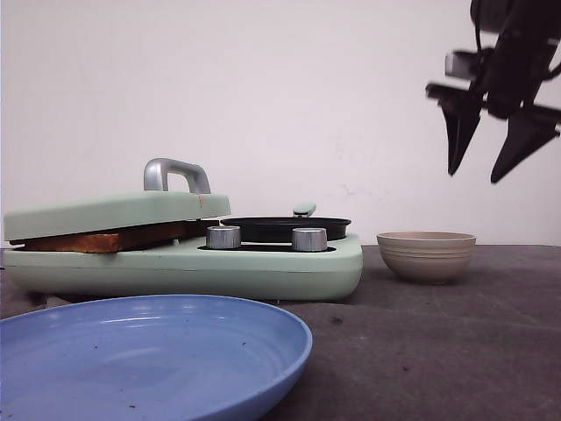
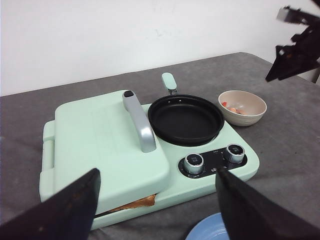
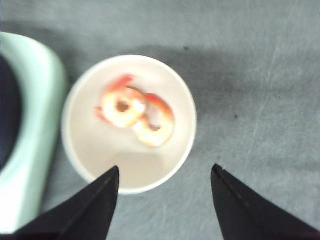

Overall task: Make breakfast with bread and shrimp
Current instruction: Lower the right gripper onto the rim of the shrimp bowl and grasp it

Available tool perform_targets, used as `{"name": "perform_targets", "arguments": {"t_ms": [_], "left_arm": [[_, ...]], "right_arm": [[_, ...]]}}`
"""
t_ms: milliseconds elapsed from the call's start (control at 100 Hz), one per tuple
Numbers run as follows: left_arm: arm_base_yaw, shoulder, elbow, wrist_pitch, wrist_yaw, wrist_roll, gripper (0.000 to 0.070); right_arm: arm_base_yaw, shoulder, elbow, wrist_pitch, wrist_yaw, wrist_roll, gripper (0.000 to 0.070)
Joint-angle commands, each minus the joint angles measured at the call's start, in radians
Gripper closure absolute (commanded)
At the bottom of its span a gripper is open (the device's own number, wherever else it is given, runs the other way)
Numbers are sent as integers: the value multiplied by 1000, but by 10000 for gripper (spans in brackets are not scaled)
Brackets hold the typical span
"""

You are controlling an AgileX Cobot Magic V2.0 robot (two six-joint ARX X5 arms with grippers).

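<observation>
The bowl's round opening is wider than the open fingers, so the right gripper will next grab the beige bowl by its thin rim point(image 3: 169, 177).
The mint-green sandwich maker point(image 1: 263, 267) has its lid point(image 2: 100, 140) down on browned bread point(image 1: 96, 239), whose edge shows under the lid point(image 2: 145, 201). A black pan point(image 2: 186, 119) sits on its right side. The beige ribbed bowl point(image 1: 426, 254) holds orange-pink curled shrimp point(image 3: 135, 114). My right gripper point(image 1: 478, 177) is open and empty, high above the bowl and a little to its right; in the right wrist view the gripper point(image 3: 165, 170) is over the bowl's rim. My left gripper point(image 2: 157, 172) is open and empty, above the table in front of the maker.
A blue plate point(image 1: 149, 355) lies at the front left of the dark grey table point(image 1: 438, 351). Two silver knobs point(image 1: 223, 237) sit on the maker's front. A white wall stands behind.
</observation>
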Motion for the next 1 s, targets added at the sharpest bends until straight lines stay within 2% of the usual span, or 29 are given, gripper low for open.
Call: {"name": "perform_targets", "arguments": {"t_ms": [0,620,990], "left_arm": [[0,2,4,10,1,10,311],[0,2,4,-2,1,10,311],[0,2,4,-19,0,10,311]], "right_arm": [[-5,47,32,6,0,-15,341],[-34,210,39,86,-53,-8,342],[-26,262,39,111,-55,-2,342]]}}
